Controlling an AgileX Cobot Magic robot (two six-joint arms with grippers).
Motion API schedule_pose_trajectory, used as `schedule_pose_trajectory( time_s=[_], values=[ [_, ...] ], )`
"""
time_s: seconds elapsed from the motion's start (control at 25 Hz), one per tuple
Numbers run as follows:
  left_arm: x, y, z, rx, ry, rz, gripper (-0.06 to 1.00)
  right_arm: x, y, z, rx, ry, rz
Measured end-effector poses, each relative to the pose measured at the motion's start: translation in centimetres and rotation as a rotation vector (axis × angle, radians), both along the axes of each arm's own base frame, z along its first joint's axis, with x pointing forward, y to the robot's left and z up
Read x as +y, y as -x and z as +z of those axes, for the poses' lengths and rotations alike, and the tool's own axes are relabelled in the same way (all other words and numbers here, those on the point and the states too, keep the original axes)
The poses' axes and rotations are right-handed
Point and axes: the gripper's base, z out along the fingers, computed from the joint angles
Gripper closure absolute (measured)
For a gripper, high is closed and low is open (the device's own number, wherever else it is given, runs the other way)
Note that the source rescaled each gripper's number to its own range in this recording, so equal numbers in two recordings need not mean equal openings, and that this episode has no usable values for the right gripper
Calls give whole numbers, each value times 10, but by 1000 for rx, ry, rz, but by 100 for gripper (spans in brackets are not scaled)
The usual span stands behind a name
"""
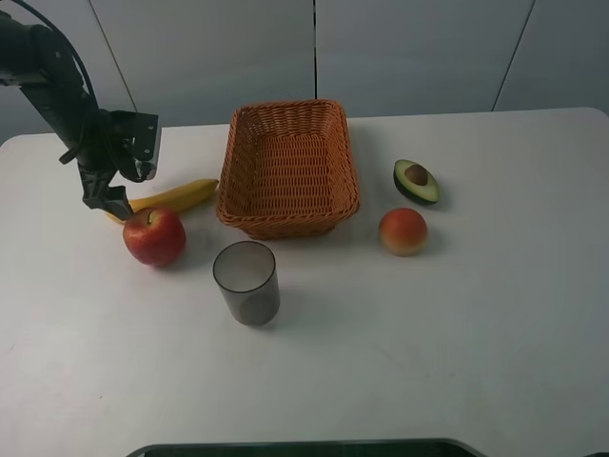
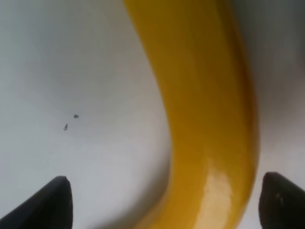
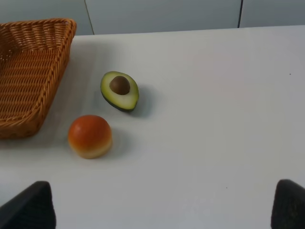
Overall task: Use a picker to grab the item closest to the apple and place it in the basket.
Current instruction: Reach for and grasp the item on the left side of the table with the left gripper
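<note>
I should next place the banana in the basket (image 1: 288, 168), so I need my left gripper to grab it by its curved middle beside the apple (image 1: 154, 236).
A red apple (image 1: 154, 236) rests on the white table at the left. Just behind it lies a yellow banana (image 1: 176, 196), touching or nearly touching it. My left gripper (image 1: 112, 203) is down over the banana's left end. In the left wrist view the banana (image 2: 209, 114) fills the space between my two dark fingertips (image 2: 52, 202), which stand apart on either side of it: open. The wicker basket (image 1: 288, 168) sits at the centre back with nothing in it. My right gripper (image 3: 164, 205) is open, with only its fingertip corners showing.
A dark translucent cup (image 1: 246, 282) stands in front of the basket. To the basket's right are a halved avocado (image 1: 416, 181) and a peach-coloured fruit (image 1: 403, 230), also seen as the avocado (image 3: 119, 90) and the fruit (image 3: 90, 136) in the right wrist view.
</note>
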Motion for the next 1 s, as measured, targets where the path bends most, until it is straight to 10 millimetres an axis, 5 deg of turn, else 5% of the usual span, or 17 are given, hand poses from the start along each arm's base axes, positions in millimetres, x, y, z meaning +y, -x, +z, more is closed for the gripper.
schedule_pose_trajectory(
  time_s=[0.84, 0.92, 1.0],
  values=[
    [3, 6, -27, 14, -29, -21, -4, 0, 0, 0, 0, 0, 0],
    [3, 6, -27, 14, -29, -21, 17, 0, 0, 0, 0, 0, 0],
    [3, 6, -28, 12, -28, -21, 60, 0, 0, 0, 0, 0, 0]
  ],
)
